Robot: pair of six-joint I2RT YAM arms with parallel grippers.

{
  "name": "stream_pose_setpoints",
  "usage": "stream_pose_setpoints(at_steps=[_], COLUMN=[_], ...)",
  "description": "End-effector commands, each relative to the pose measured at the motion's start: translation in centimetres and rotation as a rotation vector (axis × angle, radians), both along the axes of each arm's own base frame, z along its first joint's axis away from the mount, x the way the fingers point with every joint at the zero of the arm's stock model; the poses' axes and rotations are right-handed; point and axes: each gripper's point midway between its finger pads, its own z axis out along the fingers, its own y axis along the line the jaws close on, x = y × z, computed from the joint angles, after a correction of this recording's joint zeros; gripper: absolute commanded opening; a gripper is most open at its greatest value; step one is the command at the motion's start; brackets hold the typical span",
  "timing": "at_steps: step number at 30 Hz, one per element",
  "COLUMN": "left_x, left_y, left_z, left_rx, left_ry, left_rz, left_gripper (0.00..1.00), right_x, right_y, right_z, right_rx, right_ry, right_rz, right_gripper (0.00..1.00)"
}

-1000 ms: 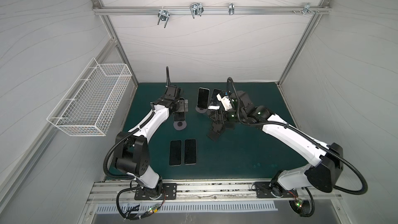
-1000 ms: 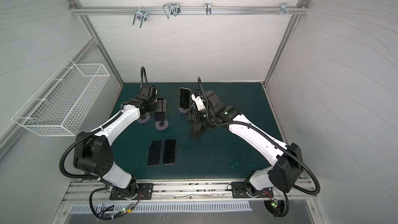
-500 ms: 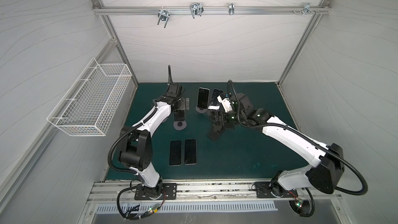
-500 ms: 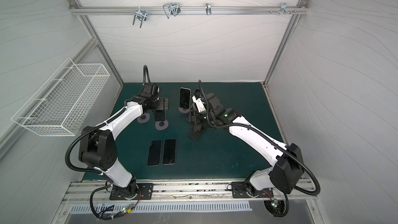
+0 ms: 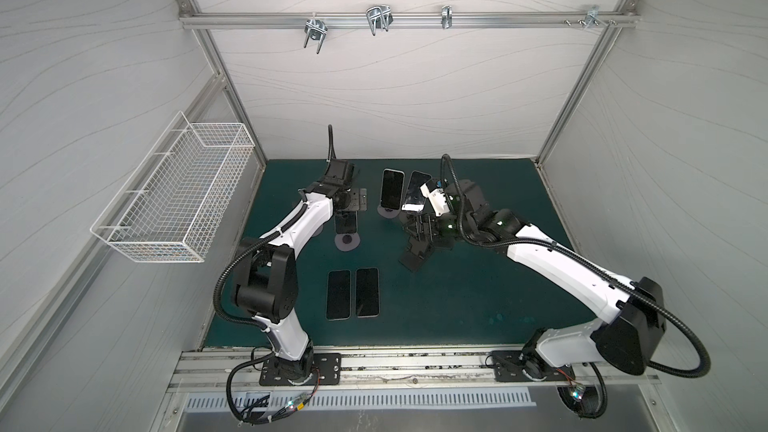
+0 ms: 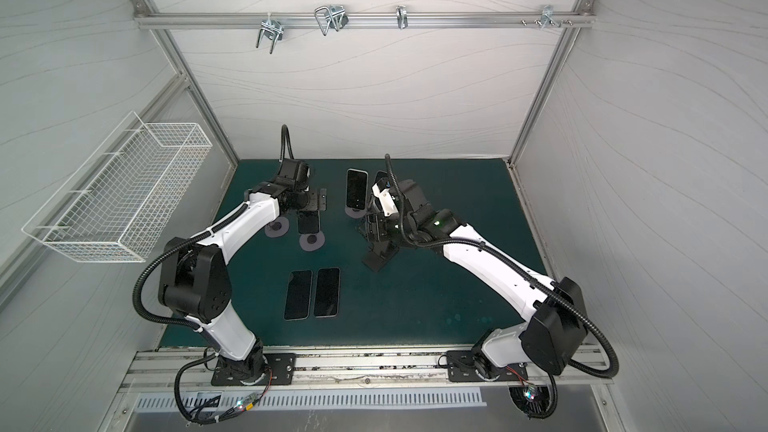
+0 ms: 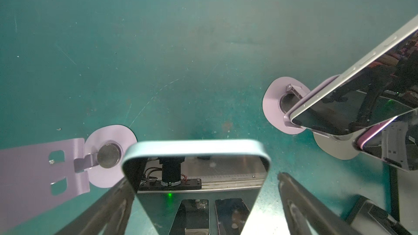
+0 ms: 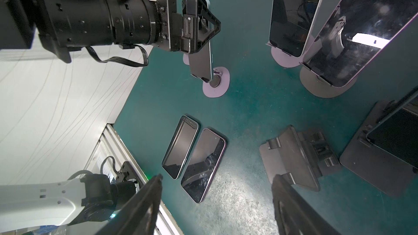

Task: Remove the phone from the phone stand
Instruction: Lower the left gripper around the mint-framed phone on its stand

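My left gripper's fingertips reach past the phone's edge, so it is now time for my left gripper to close on the phone's upper end [image 5: 347,206] [image 7: 196,157].
A phone [image 7: 194,149] leans on a lilac phone stand [image 5: 347,241] at the left of the green mat, and shows in a top view as the phone [image 6: 308,222]. My left gripper [image 7: 203,188] is open and straddles the phone's top end. One finger [image 7: 113,200] is close against the phone's edge, while a gap shows at the other finger [image 7: 298,195]. The right wrist view shows the left gripper [image 8: 199,21] over the same phone [image 8: 201,64]. My right gripper [image 8: 217,177] hangs open over the mat with nothing between its fingers, near the black stands [image 5: 415,255].
Two more phones [image 5: 392,189] [image 5: 415,197] stand on a lilac stand and a grey stand at the back. Two phones [image 5: 338,295] [image 5: 367,292] lie flat near the front. An empty lilac stand [image 7: 45,161] sits beside the left gripper. A wire basket [image 5: 174,193] hangs on the left wall.
My left wrist has swung a little toward the back and the gripper sits around the phone's top end. The right arm has hardly moved and its jaws stand slightly wider.
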Motion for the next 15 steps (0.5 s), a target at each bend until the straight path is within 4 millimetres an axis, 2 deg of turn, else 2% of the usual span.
stream_pose_setpoints(at_steps=[1, 15], left_x=[1.4, 1.3], left_y=[-0.3, -0.3], left_z=[1.5, 0.8], left_rx=[0.018, 0.055], left_ry=[-0.043, -0.025], left_rz=[0.001, 0.043], left_gripper=[0.97, 0.94], right_x=[-0.4, 0.2], right_y=[0.0, 2.7], right_z=[1.9, 1.2], right_rx=[0.074, 0.133], right_ry=[-0.027, 0.057], right_rz=[0.006, 0.068], right_gripper=[0.78, 0.78])
